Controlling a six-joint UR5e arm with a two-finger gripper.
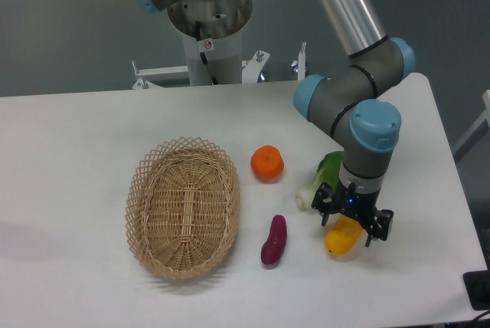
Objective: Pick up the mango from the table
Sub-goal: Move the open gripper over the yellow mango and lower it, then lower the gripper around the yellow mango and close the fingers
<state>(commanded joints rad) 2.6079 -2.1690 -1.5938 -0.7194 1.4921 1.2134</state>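
Note:
I will pick up the yellow mango, and for that my gripper will next grab it by the sides of its rounded middle.
The yellow mango lies on the white table at the front right, partly covered from above by my gripper. The gripper points straight down over the mango. Its black fingers stand apart on either side of the fruit's upper end, so it looks open. I cannot see whether the pads touch the mango. The mango's lower, orange-tinted end sticks out below the fingers.
A green and white vegetable lies just behind the mango, touching the gripper's left side. A dark purple sweet potato lies to the left. A round orange sits further back. An oval wicker basket stands left of centre. The table's right edge is close.

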